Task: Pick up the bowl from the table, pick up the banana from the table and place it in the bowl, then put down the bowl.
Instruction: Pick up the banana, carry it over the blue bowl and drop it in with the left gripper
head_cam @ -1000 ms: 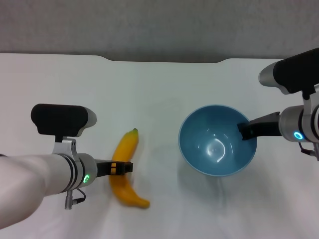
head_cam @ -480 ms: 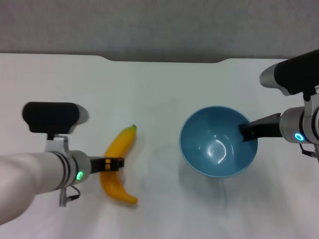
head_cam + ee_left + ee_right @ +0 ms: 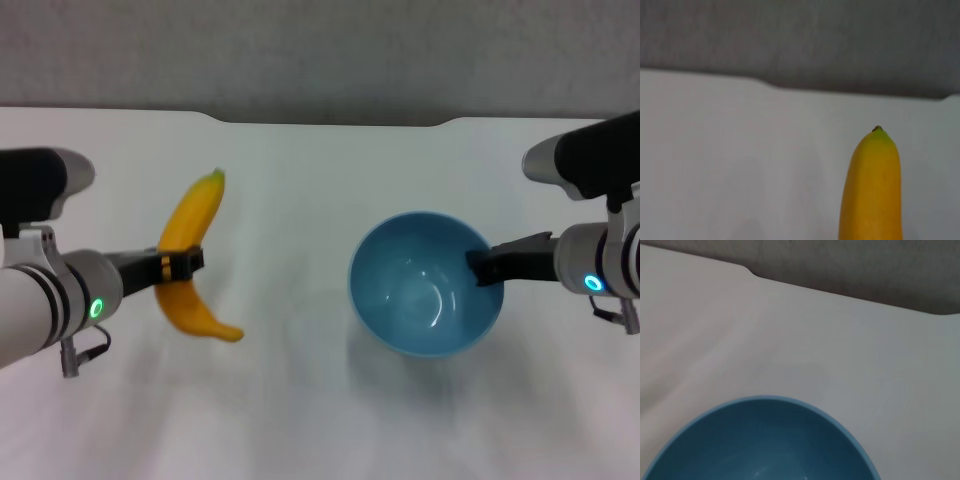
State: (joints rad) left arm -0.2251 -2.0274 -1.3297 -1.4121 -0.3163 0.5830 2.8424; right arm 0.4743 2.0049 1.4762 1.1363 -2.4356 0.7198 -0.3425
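The banana must move about 12 cm across, over the light-blue bowl [image 3: 425,285], before my left gripper releases it.
My left gripper [image 3: 185,265] is shut on the yellow banana [image 3: 190,255] and holds it in the air above the white table [image 3: 300,180], at the left. The banana's tip also shows in the left wrist view [image 3: 872,190]. My right gripper [image 3: 482,265] is shut on the right rim of the light-blue bowl [image 3: 425,285] and holds it a little above the table, right of centre. The bowl is empty. Its rim and inside fill the near part of the right wrist view [image 3: 760,440].
The table's far edge has a shallow notch [image 3: 330,122], with a grey wall behind it. Bare tabletop lies between the banana and the bowl.
My left gripper has lifted the banana off the table and carried it up and to the left. The bowl in my right gripper has shifted slightly left.
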